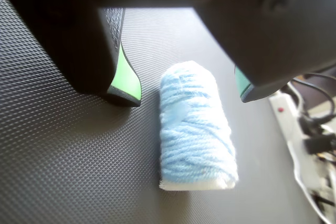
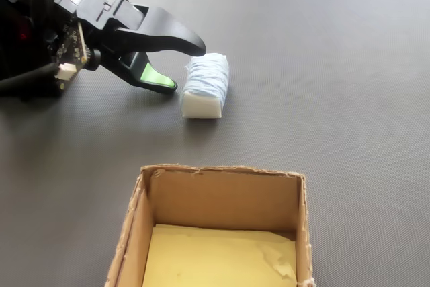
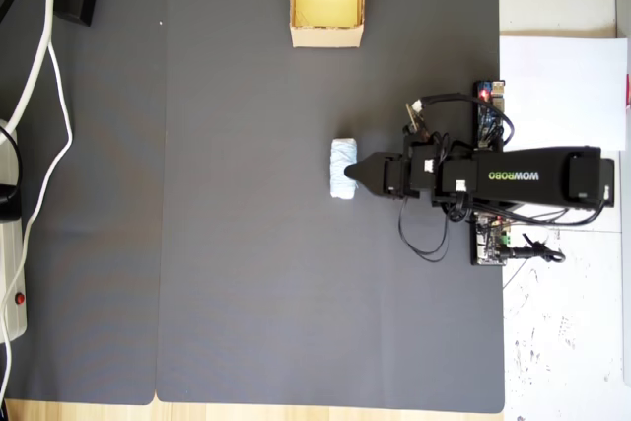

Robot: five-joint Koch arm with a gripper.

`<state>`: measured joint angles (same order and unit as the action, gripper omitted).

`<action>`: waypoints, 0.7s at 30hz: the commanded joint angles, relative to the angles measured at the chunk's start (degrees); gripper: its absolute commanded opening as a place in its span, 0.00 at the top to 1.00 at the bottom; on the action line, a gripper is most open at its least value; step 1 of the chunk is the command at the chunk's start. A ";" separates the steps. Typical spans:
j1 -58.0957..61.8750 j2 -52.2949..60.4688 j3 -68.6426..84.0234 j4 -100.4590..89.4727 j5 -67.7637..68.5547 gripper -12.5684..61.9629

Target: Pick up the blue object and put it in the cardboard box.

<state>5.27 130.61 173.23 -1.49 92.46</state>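
Note:
The gripper will drop the blue object into the cardboard box, so it will next grab the object by its wound yarn body.
The blue object is a pale blue wound roll lying on the black mat, also seen in the fixed view and the overhead view. My gripper is open, its green-padded fingers standing on either side of the roll's nearer end without pressing it. In the fixed view the gripper reaches in from the left, one finger above the roll's edge and one beside it. The cardboard box stands open and empty in the foreground, and at the mat's top edge in the overhead view.
A black mat covers the table. A white power strip with cables lies left of it and shows in the wrist view. Circuit boards and white paper sit by the arm's base at the right.

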 commanded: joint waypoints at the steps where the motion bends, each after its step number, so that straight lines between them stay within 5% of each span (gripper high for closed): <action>1: -0.09 5.10 -4.48 4.31 4.92 0.38; 13: 0.70 2.37 -18.81 19.51 5.45 0.38; 21: 2.37 -10.28 -25.66 27.51 5.89 0.39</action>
<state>7.73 121.29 152.40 25.75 95.10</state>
